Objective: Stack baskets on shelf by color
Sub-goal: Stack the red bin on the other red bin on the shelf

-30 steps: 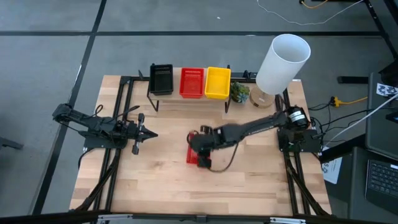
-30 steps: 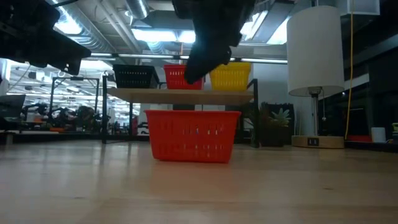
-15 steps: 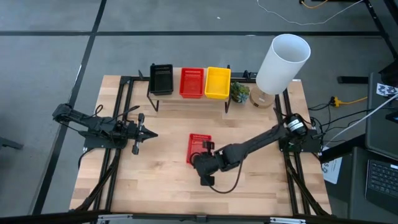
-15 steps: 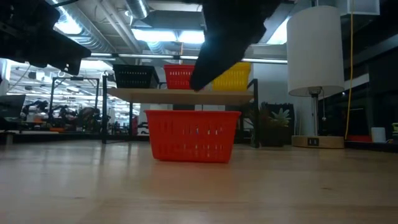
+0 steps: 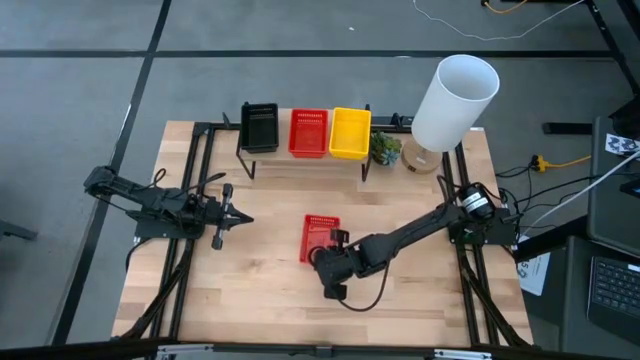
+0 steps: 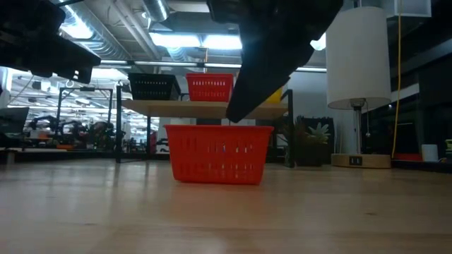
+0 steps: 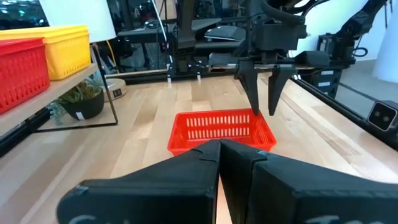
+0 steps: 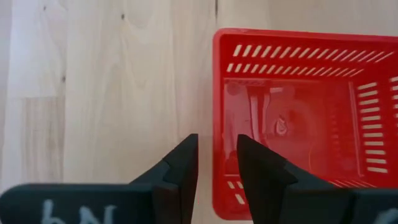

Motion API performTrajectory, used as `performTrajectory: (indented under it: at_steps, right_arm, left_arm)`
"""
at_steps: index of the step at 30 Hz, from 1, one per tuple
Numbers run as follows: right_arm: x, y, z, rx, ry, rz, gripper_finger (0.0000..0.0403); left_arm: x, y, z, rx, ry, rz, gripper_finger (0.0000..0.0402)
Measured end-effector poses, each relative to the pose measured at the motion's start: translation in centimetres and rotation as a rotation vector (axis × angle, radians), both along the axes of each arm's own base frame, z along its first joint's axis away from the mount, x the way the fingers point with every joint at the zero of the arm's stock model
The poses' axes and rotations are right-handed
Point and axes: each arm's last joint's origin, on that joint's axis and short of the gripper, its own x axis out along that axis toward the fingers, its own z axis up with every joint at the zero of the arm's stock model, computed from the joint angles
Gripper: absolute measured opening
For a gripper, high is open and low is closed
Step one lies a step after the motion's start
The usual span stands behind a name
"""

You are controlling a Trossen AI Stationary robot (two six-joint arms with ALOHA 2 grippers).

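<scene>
I should grab the table's red basket by its short end (image 8: 217, 124) with my right gripper, to stack with the shelf's red basket.
One red basket (image 5: 320, 236) stands on the table's middle, bottom down. My right gripper (image 5: 330, 262) points down over the basket's near end. In the right wrist view it (image 8: 217, 146) is open, one finger outside and one inside the near wall (image 8: 219, 112). No touch shows. On the shelf (image 5: 283, 150) at the far edge sit a black basket (image 5: 260, 127), a red basket (image 5: 309, 132) and a yellow basket (image 5: 350, 132). My left gripper (image 5: 243, 216) waits shut over the table's left part.
A lamp with a white shade (image 5: 455, 98) and a small plant (image 5: 385, 148) stand right of the shelf at the far right. Bare wood lies near and left of the red basket. Black frame rails run along both table sides.
My right gripper has moved from above the red basket's middle toward the table's near edge. It has then come down until its fingers stand about the basket's near wall. The basket has stayed where it was.
</scene>
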Motion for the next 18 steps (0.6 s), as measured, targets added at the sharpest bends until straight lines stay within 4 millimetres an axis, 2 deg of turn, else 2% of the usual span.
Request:
performTrajectory:
  at_steps: [6, 12, 18]
  right_arm:
    - [-0.1, 0.1, -0.1, 0.0, 0.003, 0.006, 0.011]
    - [-0.8, -0.1, -2.2, 0.04, 0.02, -0.002, 0.011]
    - [-1.1, -0.5, -3.1, 0.042, 0.031, 0.003, 0.011]
  left_arm:
    - [0.0, 0.0, 0.0, 0.0, 0.002, 0.0, 0.0002]
    - [0.0, 0.0, 0.0, 0.0, 0.002, -0.002, 0.0002]
    - [0.0, 0.0, 0.0, -0.001, 0.002, -0.002, 0.0002]
